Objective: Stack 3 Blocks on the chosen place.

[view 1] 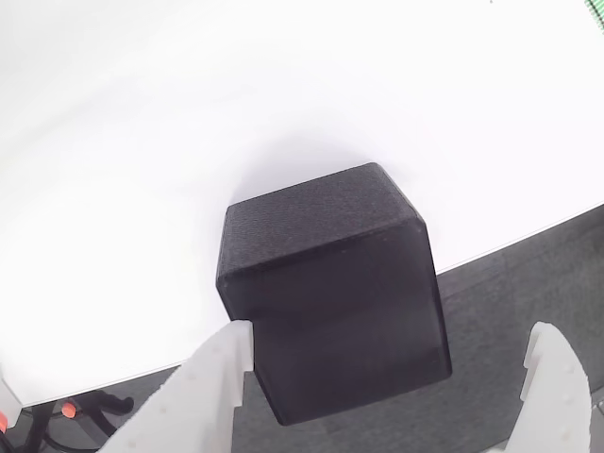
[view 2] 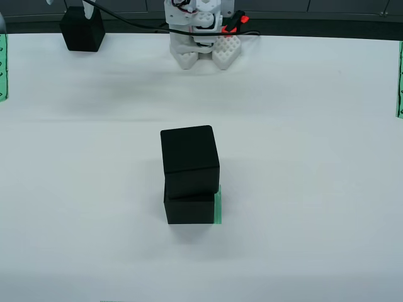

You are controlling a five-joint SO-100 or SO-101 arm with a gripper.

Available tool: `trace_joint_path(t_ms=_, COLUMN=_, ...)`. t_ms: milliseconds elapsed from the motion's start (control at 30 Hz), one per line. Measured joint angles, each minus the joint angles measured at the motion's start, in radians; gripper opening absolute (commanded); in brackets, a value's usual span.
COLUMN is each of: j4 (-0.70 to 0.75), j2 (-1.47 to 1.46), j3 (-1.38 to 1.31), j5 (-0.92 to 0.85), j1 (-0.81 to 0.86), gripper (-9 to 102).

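I should next grab the matte black block (view 1: 332, 297) by its opposite sides with my gripper, so that I can stack it on the chosen place.
In the view that rides on the gripper, one black block (view 1: 330, 293) sits at the white table's edge between my white fingers. The gripper (view 1: 389, 330) is open: its left finger (view 1: 212, 387) is against the block's side and its right finger (view 1: 557, 387) stands well apart. The view from above shows this block (view 2: 82, 29) at the far left corner. In the table's middle two more blocks are stacked, the upper one (view 2: 189, 157) set slightly askew on the lower one (view 2: 187, 209). They rest on the chosen place (view 2: 218, 206), whose green stripes peek out at the right.
The arm's white base (view 2: 201, 34) stands at the far middle of the table (view 2: 302, 176). Narrow green striped strips lie at the left edge (view 2: 2, 66) and right edge (view 2: 400, 78). Beyond the table edge by the gripped-at block is dark floor (view 1: 491, 302).
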Motion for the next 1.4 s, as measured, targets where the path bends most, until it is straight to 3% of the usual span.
trace_joint_path(t_ms=1033, j4=0.034, j2=-0.114, j3=0.000, j5=0.003, j1=-0.002, gripper=35)
trace_joint_path(t_ms=1400, j4=0.040, j2=-0.143, j3=-0.002, j5=0.003, j1=-0.002, gripper=30)
